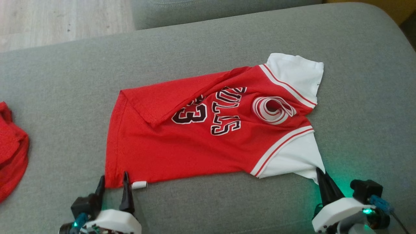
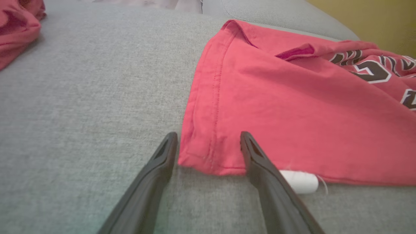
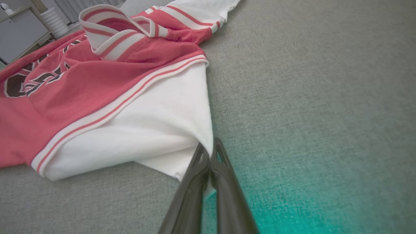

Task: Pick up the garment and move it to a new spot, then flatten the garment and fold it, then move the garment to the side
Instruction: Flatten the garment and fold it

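My left gripper picks up the garment by its hem corner [image 1: 113, 180] beside the white tag [image 1: 139, 185] next, to flatten and fold the garment.
The garment [image 1: 208, 130] is a red jersey with white sleeves and dark lettering, spread sideways on the grey sofa cushion [image 1: 227, 42], its far hem folded over. My left gripper [image 1: 113, 180] is open, its two fingers straddling the garment's [image 2: 292, 107] near hem corner; in the left wrist view that corner lies between the tips of the left gripper [image 2: 208, 138]. My right gripper [image 1: 320, 174] is shut on the tip of the near white sleeve [image 3: 156, 123], the cloth pinched between the fingers of the right gripper [image 3: 208, 148].
A second red cloth [image 1: 11, 152] lies bunched at the cushion's left edge, also at the top left of the left wrist view [image 2: 16, 26]. A small white tag [image 1: 139, 185] pokes out from the hem. Wooden floor [image 1: 58, 19] shows beyond the sofa.
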Robot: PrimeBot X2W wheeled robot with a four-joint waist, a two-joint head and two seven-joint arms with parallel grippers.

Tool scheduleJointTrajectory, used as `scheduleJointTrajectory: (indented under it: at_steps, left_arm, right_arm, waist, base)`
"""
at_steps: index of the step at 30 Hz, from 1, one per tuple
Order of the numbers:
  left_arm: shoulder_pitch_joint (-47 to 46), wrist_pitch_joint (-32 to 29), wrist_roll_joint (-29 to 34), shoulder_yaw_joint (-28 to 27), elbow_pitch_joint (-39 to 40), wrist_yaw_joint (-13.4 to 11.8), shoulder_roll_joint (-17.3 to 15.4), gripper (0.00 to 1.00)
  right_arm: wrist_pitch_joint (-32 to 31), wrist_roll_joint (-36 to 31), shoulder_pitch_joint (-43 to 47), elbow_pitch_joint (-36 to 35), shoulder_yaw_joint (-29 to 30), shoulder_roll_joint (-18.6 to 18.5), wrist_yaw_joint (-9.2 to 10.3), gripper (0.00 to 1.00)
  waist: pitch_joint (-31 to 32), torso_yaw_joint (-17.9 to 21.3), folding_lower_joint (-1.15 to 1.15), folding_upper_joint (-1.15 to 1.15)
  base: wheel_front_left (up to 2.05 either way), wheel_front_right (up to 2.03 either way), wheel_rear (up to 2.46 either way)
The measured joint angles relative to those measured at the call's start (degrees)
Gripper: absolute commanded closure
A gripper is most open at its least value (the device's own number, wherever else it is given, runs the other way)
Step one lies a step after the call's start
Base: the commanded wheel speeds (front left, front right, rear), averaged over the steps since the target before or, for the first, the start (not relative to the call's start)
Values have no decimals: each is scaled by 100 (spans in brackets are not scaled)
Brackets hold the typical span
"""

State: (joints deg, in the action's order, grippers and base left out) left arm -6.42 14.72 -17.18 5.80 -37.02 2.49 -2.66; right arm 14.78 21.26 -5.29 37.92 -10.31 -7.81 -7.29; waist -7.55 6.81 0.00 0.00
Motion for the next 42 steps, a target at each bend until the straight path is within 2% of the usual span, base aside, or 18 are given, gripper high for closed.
scheduleJointTrajectory:
  at_steps: [6, 7, 8, 9, 10, 15, 22, 25, 30, 37, 42]
  left_arm:
    - [-240, 51, -252, 167, -247, 162, -2, 0]
    - [-285, 53, -287, 199, -321, 164, -4, 10]
    - [-322, 71, -321, 230, -367, 167, -10, 34]
    - [-373, 83, -344, 269, -421, 213, -18, 51]
    - [-430, 83, -350, 326, -480, 236, -27, 100]
    - [-527, 32, -352, 346, -472, 305, -2, 100]
    - [-520, -2, -127, -144, 635, 366, 24, 100]
    - [-767, -2, 170, -208, 1148, 415, -104, 100]
    - [-1942, 0, 422, -153, 1564, 467, -448, 100]
    - [-3148, -38, 522, -8, 1485, 509, -766, 100]
    - [-3744, -219, 570, 185, 1067, 510, -884, 100]
  right_arm:
    - [0, 0, -44, -55, -42, 0, 0, 100]
    - [0, 0, -65, -64, -56, 0, 0, 100]
    - [0, 1, -98, -85, -65, 3, -1, 100]
    - [0, 11, -140, -115, -67, 3, 0, 100]
    - [0, 41, -178, -152, -71, 4, 0, 100]
    - [0, 318, -255, -430, -69, 52, 0, 100]
    - [-1, 1379, -378, -1499, -129, 175, 0, 100]
    - [-1, 1656, -756, -1957, -138, 15, 0, 100]
    - [0, 1872, -1757, -2450, -109, -450, 0, 100]
    - [-100, 1998, -3054, -2599, -376, -949, 0, 100]
    - [-305, 1867, -3891, -2336, -557, -1036, 0, 100]
  waist:
    - [-81, 46, 0, 0]
    - [-91, 52, 0, 0]
    - [-105, 59, -1, 0]
    - [-118, 65, -1, 0]
    - [-127, 69, 0, 0]
    - [-57, 47, 0, 0]
    - [398, -34, 0, 0]
    - [652, -97, -1, 0]
    - [1006, -263, -1, 0]
    - [1183, -488, -1, 0]
    - [952, -524, 0, 0]
  base:
    - [0, 0, 0]
    - [0, 0, 0]
    - [0, 0, 0]
    - [0, 0, 0]
    - [0, 0, 0]
    - [0, 0, 0]
    - [0, 0, 0]
    - [0, 0, 0]
    - [0, 0, 0]
    - [0, 0, 0]
    - [0, 0, 0]
